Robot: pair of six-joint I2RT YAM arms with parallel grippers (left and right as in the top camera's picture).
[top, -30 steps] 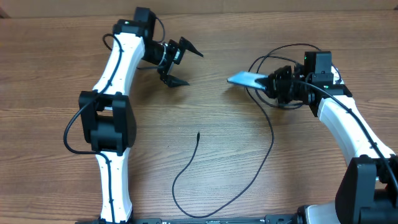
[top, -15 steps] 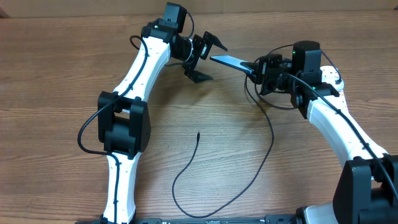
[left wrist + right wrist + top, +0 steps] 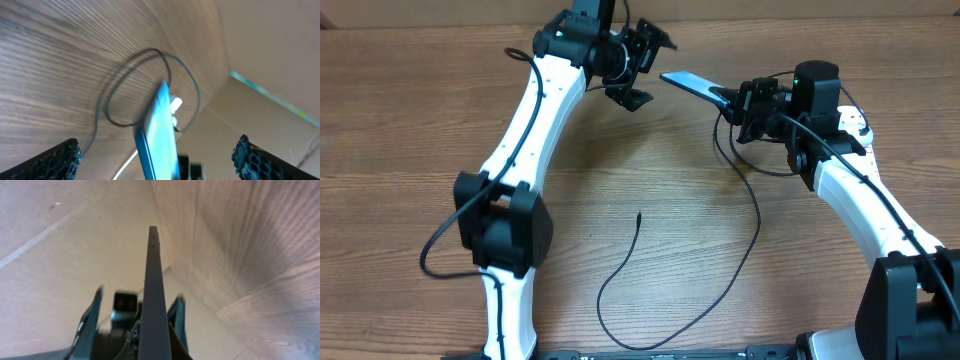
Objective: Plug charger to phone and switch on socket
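Note:
I should next grip the phone by its loose end (image 3: 676, 80) (image 3: 155, 125) with my left gripper. The phone's end in my right gripper will then be free for plugging in the charger.
My right gripper (image 3: 732, 98) is shut on one end of the phone (image 3: 688, 82) and holds it above the table, tilted, at the back middle. In the right wrist view the phone (image 3: 154, 280) is edge-on in the jaws (image 3: 152, 347). My left gripper (image 3: 658, 72) is open around the phone's free end without touching it. In the left wrist view the teal screen (image 3: 161, 131) sits between the spread fingers (image 3: 157, 152). The charger cable (image 3: 620, 265) lies on the table with its tip (image 3: 639, 215) free. The socket is partly hidden under my right arm.
The cable loops up the right side (image 3: 757, 215) and coils under my right wrist; the coil shows in the left wrist view (image 3: 150, 85). A small blurred white piece with a white cord (image 3: 176, 105) sits behind the phone. A cardboard wall (image 3: 270, 45) bounds the table's far edge.
My left arm swung right and toward the back, its open jaws now around the phone's end. My right gripper lifted the phone and carried it left and back.

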